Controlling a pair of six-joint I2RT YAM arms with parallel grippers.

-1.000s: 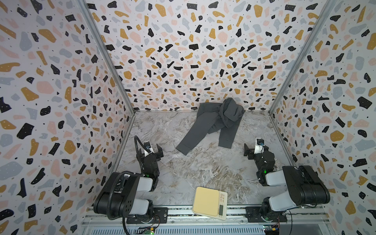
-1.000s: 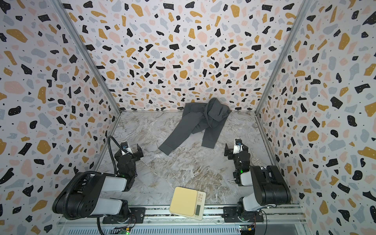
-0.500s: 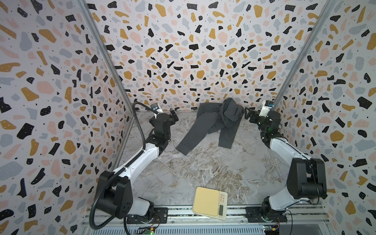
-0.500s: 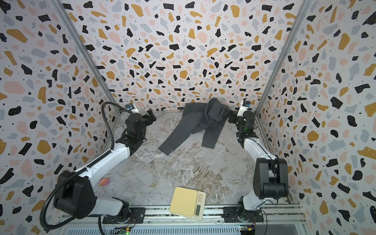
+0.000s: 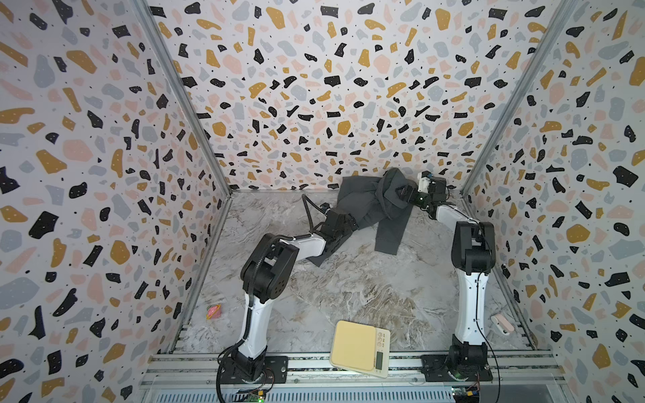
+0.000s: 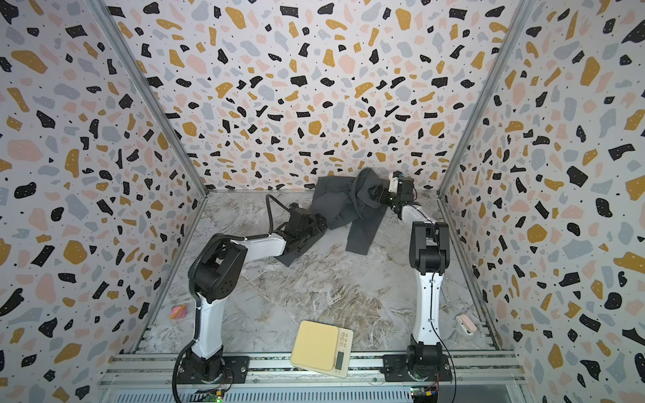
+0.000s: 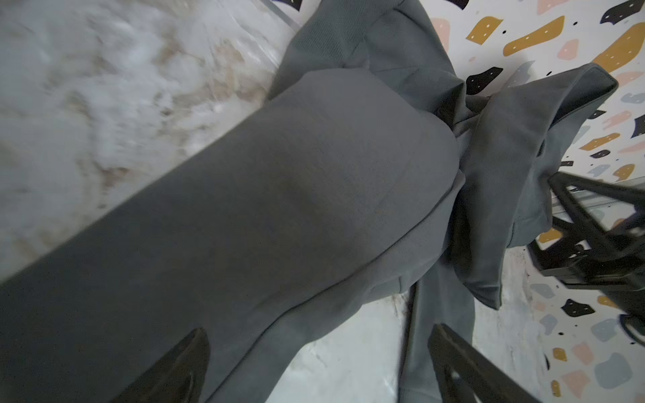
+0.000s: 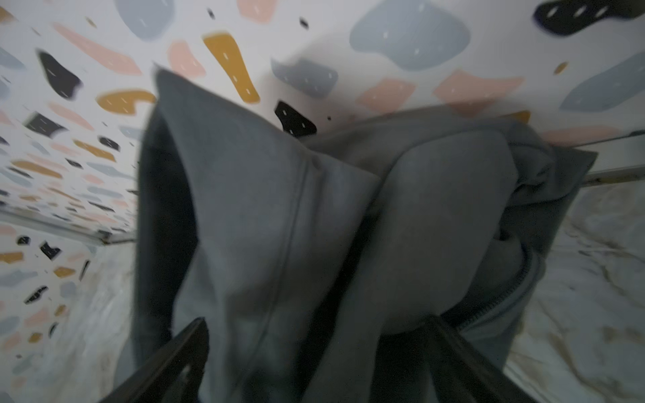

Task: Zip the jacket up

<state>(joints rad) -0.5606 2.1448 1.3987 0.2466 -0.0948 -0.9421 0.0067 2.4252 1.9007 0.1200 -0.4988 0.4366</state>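
The jacket needs to be spread open for zipping up, so my right gripper should next grab the jacket's bunched folds on the side away from my left gripper.
The dark grey jacket (image 5: 366, 204) (image 6: 340, 206) lies crumpled against the back wall, with one sleeve running forward-left and another forward. My left gripper (image 5: 349, 223) (image 6: 321, 222) hovers low over the forward-left sleeve; in the left wrist view it (image 7: 314, 352) is open, its fingers straddling the sleeve (image 7: 279, 195) and a patch of bare table. My right gripper (image 5: 401, 192) (image 6: 372, 191) has pushed into the heap's right side. In the right wrist view it (image 8: 314, 352) stands open with folds of jacket (image 8: 265, 223) between its fingers. A stretch of zip (image 8: 516, 296) shows beside it.
A cream kitchen scale (image 5: 361, 349) (image 6: 321, 347) sits at the front edge. A small pink object (image 5: 213, 311) lies front left and a pale pink one (image 5: 502, 323) front right. Patterned walls close in the back and both sides.
Both arms have come up from their folded pose at the front and reached to the back. The left gripper has swung right onto the sleeve, and the right has moved left into the jacket heap.
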